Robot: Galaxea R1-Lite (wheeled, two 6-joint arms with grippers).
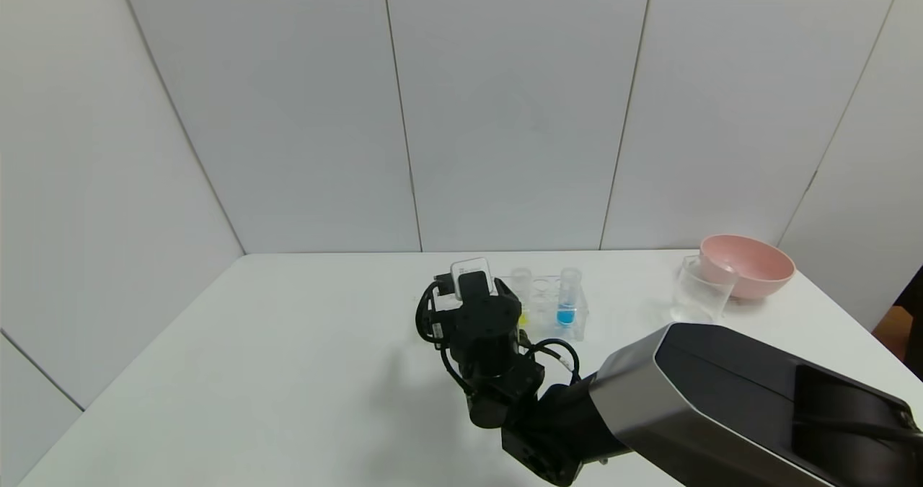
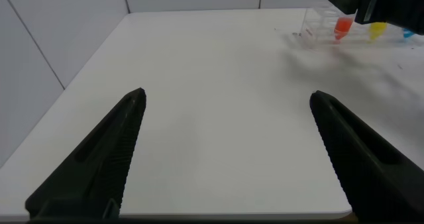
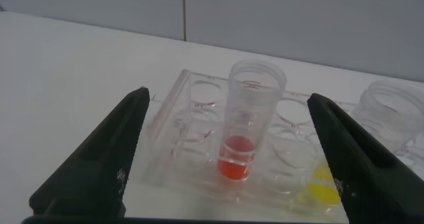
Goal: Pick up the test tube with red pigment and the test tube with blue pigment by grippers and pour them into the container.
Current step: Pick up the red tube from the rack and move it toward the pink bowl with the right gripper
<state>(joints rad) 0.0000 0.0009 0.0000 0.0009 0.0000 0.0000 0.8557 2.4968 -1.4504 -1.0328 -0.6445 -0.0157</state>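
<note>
I will grab the tube with my right gripper by the upper part below its rim (image 3: pixel 252 106), because the clear rack surrounds the lower half of the red test tube (image 3: pixel 242 151).
The red test tube (image 3: pixel 242 151) stands upright in a clear rack (image 3: pixel 192 138). My right gripper (image 3: pixel 228 95) is open, one finger on each side of the tube and apart from it. In the head view the right gripper (image 1: pixel 476 285) hides the red tube. The blue test tube (image 1: pixel 567 301) stands in the rack (image 1: pixel 580 321) to its right. The container (image 1: pixel 698 292) is a clear beaker at the far right, next to the pink bowl. My left gripper (image 2: pixel 228 95) is open and empty over bare table, with the red tube (image 2: pixel 342 27) far off.
A pink bowl (image 1: pixel 746 265) sits behind the beaker at the back right. A tube with yellow liquid (image 3: pixel 324 181) stands in the rack beside the red one. The white table (image 1: pixel 288 343) ends at grey wall panels at the back.
</note>
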